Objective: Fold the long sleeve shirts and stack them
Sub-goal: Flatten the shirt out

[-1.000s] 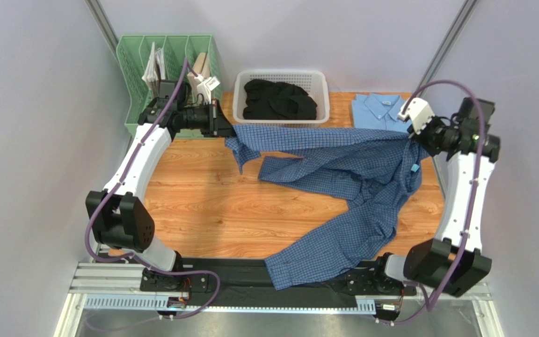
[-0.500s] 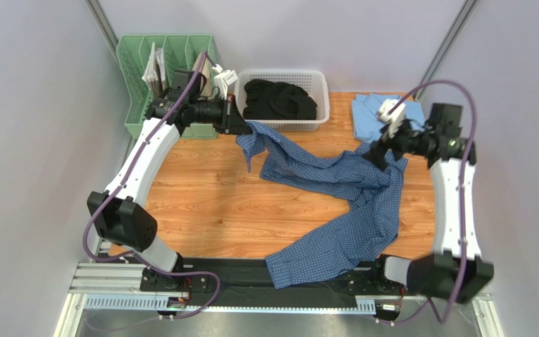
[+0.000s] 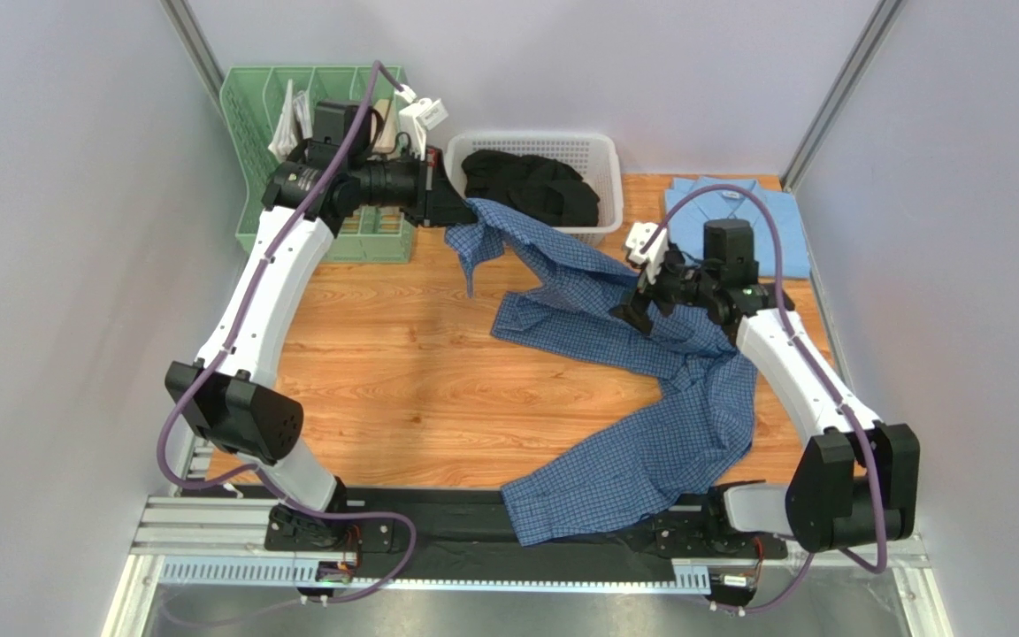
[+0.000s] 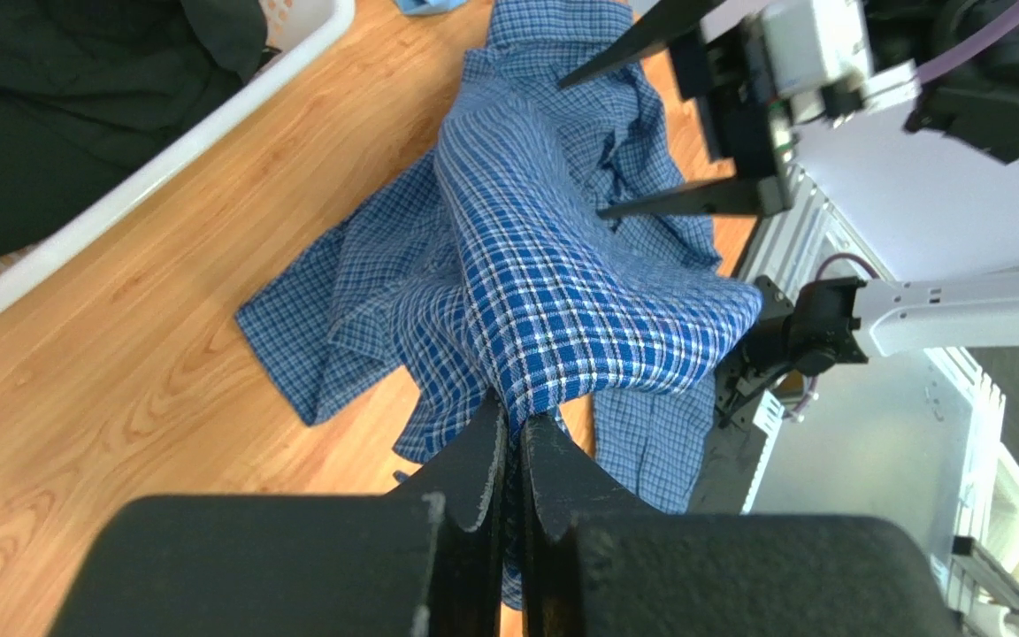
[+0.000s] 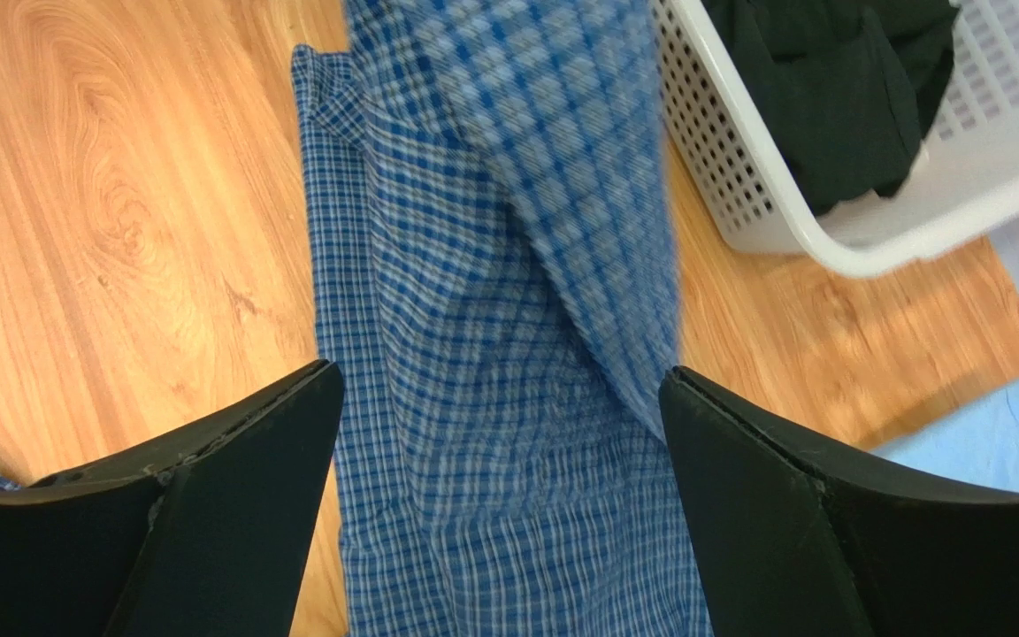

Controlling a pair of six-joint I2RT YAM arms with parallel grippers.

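My right gripper will next grab the checked shirt's raised cloth, away from the left gripper's corner, to spread the shirt flat for folding.
The dark blue checked shirt (image 3: 688,412) lies crumpled across the right half of the wooden table, one end trailing over the near edge. My left gripper (image 3: 464,212) is shut on a bunched corner of it (image 4: 542,266) and holds that corner up beside the basket; its jaws (image 4: 512,422) pinch the cloth tight. My right gripper (image 3: 637,299) hovers open just above the shirt's middle, with checked cloth (image 5: 502,504) below its spread jaws (image 5: 502,385) and nothing between them. The light blue shirt (image 3: 767,219) lies folded at the back right corner.
A white basket (image 3: 608,143) with dark clothes stands at the back centre, close to the raised corner. A green file rack (image 3: 256,106) stands at the back left. Bare wood (image 3: 382,372) shows left of the shirt.
My right gripper opened, let go of the shirt's right edge and swung left and down over its middle. The shirt slumped. My left gripper rose slightly toward the basket, still holding its corner.
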